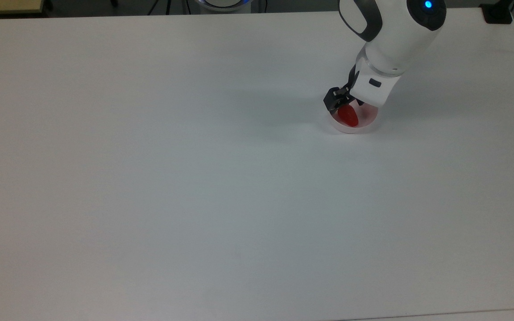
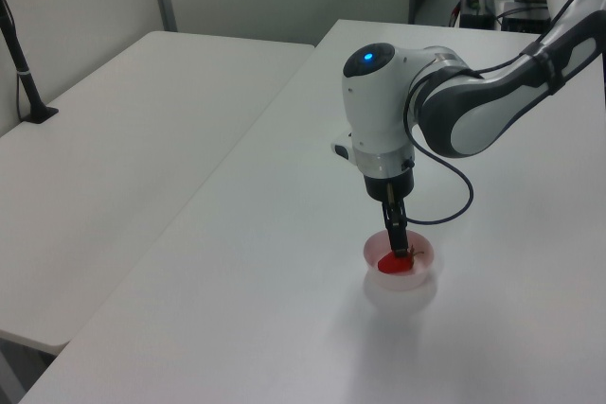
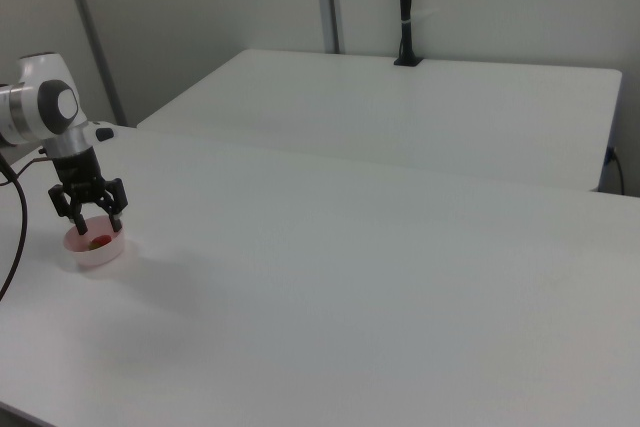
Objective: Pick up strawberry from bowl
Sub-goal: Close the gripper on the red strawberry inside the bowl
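I want to pick the strawberry out of the pale pink bowl (image 2: 403, 280), so next my gripper needs to grab the strawberry by its wide stem end (image 2: 409, 258).
The red strawberry (image 1: 349, 117) lies in the small pale pink bowl (image 1: 366, 126) on the white table, toward the top view's right. My gripper (image 1: 345, 106) is lowered into the bowl, open, its fingers spread on either side of the strawberry's stem end. In the right view the gripper (image 3: 98, 226) straddles the strawberry (image 3: 100, 241), with both fingertips down at the rim of the bowl (image 3: 94, 258). In the left view the fingers (image 2: 399, 238) reach down beside the strawberry (image 2: 387, 263) inside the bowl (image 2: 403, 280). Contact between fingers and fruit cannot be told.
The white table (image 1: 194, 178) spreads wide toward the top view's left and bottom. A second white table (image 2: 123, 139) stands alongside, with a black post (image 2: 23, 68) on it. A black object (image 1: 498, 13) sits at the table's corner in the top view's upper right.
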`<act>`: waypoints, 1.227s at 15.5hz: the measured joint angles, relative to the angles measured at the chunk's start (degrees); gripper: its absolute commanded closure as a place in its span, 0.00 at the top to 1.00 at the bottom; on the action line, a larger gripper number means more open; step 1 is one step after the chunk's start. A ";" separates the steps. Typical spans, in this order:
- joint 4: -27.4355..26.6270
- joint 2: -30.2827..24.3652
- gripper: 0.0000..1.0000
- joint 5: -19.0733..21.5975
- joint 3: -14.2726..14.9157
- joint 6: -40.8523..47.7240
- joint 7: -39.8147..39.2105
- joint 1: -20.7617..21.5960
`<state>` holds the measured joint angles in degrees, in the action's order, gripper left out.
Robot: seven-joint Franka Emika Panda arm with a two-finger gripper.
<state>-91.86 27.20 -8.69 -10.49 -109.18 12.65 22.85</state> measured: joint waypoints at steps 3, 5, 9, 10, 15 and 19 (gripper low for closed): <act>-0.01 0.67 0.76 -1.08 -0.93 0.00 -1.12 0.06; -0.01 0.75 0.75 -1.43 -1.63 0.00 -1.51 0.11; -0.33 0.81 0.64 -2.81 -1.74 0.00 -3.64 0.27; -0.53 0.85 0.64 -3.25 -1.74 0.00 -3.86 0.27; -0.94 1.71 0.64 -3.53 -1.74 -0.08 -4.41 0.27; -1.01 2.59 0.34 -3.54 -1.74 -0.57 -4.44 0.27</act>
<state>-92.87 29.79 -12.24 -12.23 -109.75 8.21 23.13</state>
